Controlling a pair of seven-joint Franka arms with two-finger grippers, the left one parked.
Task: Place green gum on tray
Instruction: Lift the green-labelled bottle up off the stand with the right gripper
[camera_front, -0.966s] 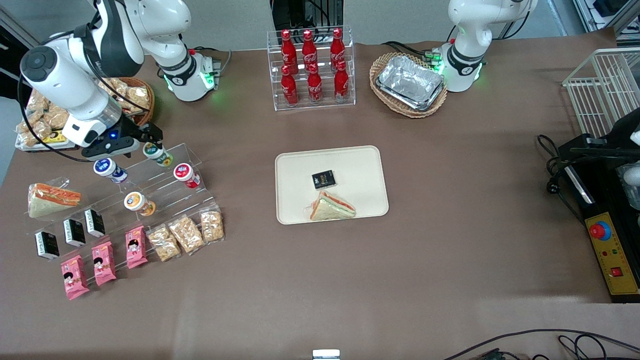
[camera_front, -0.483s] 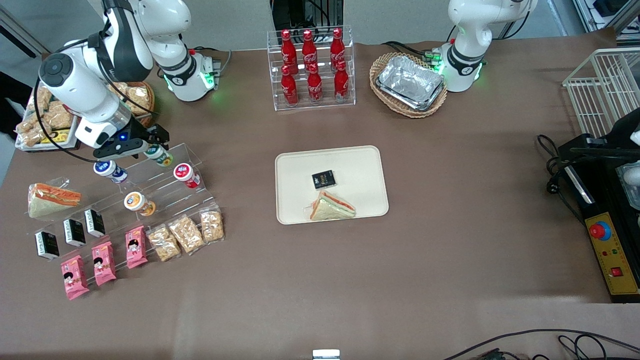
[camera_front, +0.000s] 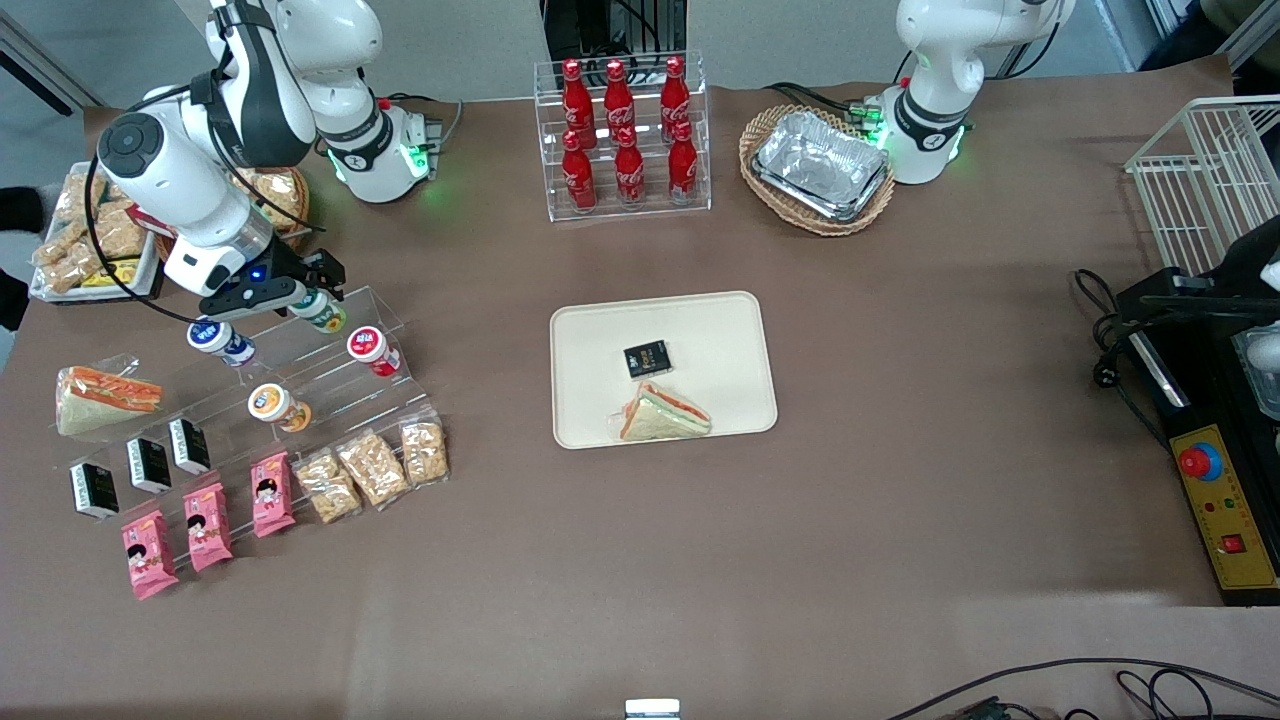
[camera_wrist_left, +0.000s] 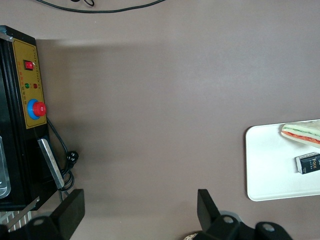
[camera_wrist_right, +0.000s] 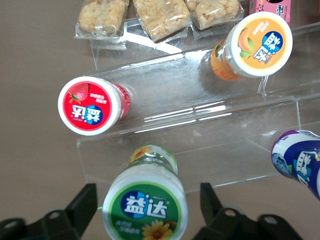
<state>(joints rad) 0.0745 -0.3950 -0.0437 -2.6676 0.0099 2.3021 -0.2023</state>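
Observation:
I will put the green gum on the tray (camera_front: 663, 372), so next I need to hold the bottle by its white-and-green lid (camera_front: 310, 301) with my right gripper.
The green gum (camera_front: 320, 311) is a small bottle with a white-and-green lid, lying on the top step of a clear acrylic stand (camera_front: 350, 385). In the right wrist view its lid (camera_wrist_right: 145, 206) faces the camera. My right gripper (camera_front: 303, 291) is just above the gum and open. In the right wrist view the gripper (camera_wrist_right: 147, 204) has one black finger (camera_wrist_right: 82, 202) on each side of the lid, with a gap on both sides. The cream-beige tray (camera_front: 700, 320) lies at the table's middle, toward the parked arm from the stand, and also shows in the left wrist view (camera_wrist_left: 265, 165).
On the stand lie a blue-lidded bottle (camera_front: 216, 337), a red-lidded bottle (camera_front: 371, 349) and an orange-lidded bottle (camera_front: 273, 405). The tray holds a sandwich (camera_front: 662, 414) and a black packet (camera_front: 647, 359). A cola rack (camera_front: 622, 135) and a basket of foil trays (camera_front: 818, 168) stand farther back.
My right arm has swung a little toward the tray's end and the gripper has settled closer over the green gum. The gum has not moved.

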